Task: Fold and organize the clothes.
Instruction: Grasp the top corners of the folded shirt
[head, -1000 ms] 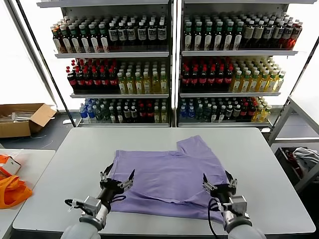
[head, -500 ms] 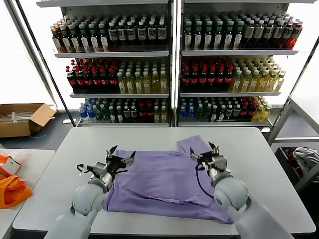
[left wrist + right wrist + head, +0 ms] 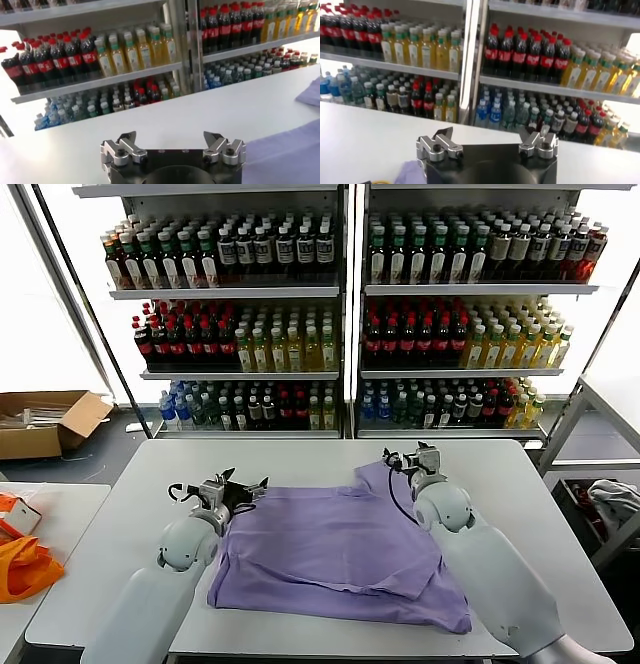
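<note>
The lavender T-shirt (image 3: 340,554) should be folded over on itself next, so my left gripper should grab it by its corner (image 3: 262,493) opposite the sleeve.
A lavender T-shirt (image 3: 340,554) lies spread on the grey table (image 3: 130,514), one sleeve (image 3: 385,476) pointing toward the shelves. My left gripper (image 3: 245,482) hovers at the shirt's far left corner, open and empty; in the left wrist view the left gripper (image 3: 170,136) has bare table between its fingers and the shirt (image 3: 287,155) off to one side. Over the far sleeve, the right gripper (image 3: 408,454) is also open and holds nothing. The right wrist view shows the right gripper (image 3: 489,134) spread wide, with a scrap of purple cloth (image 3: 412,172) beside its base.
Shelves of bottles (image 3: 340,314) stand just behind the table's far edge. An orange bag (image 3: 25,569) lies on a side table at the left, with a cardboard box (image 3: 45,422) on the floor beyond. A grey-white cloth bundle (image 3: 612,502) sits at the right.
Both arms have reached forward from the shirt's near edge to its far edge, the left to the far left corner, the right to the sleeve. Both grippers stayed open.
</note>
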`<state>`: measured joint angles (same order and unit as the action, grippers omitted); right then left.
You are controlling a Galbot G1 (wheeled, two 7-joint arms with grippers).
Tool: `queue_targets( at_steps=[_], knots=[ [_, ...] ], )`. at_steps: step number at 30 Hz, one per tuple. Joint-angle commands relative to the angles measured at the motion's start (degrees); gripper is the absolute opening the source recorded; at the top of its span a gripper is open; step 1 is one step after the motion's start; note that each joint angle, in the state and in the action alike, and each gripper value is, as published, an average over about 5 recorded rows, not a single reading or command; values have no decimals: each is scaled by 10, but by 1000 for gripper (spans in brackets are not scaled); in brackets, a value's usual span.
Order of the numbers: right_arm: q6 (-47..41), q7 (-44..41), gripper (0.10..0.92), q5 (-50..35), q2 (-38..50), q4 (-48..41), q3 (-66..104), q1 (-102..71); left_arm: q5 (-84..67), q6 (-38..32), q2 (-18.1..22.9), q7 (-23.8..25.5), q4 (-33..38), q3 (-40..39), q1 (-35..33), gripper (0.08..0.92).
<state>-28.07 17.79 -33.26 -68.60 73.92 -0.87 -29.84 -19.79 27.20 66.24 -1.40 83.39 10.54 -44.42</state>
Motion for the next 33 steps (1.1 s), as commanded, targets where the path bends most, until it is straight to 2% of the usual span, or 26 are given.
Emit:
queue_targets(
  at_steps=[1, 23, 27, 33],
  knots=[
    [1, -4, 823, -8, -29, -77, -4, 33, -4, 18, 0, -2, -30, -6, 12, 823],
    [3, 0, 823, -21, -38, -65, 20, -12, -29, 15, 11, -4, -35, 17, -21, 820],
    [2, 0, 777, -21, -40, -64, 20, -19, -34, 16, 10, -4, -32, 19, -23, 751],
    [4, 0, 611, -21, -45, -66, 20, -22, -38, 16, 9, -1, -31, 19, -24, 577]
  ],
)
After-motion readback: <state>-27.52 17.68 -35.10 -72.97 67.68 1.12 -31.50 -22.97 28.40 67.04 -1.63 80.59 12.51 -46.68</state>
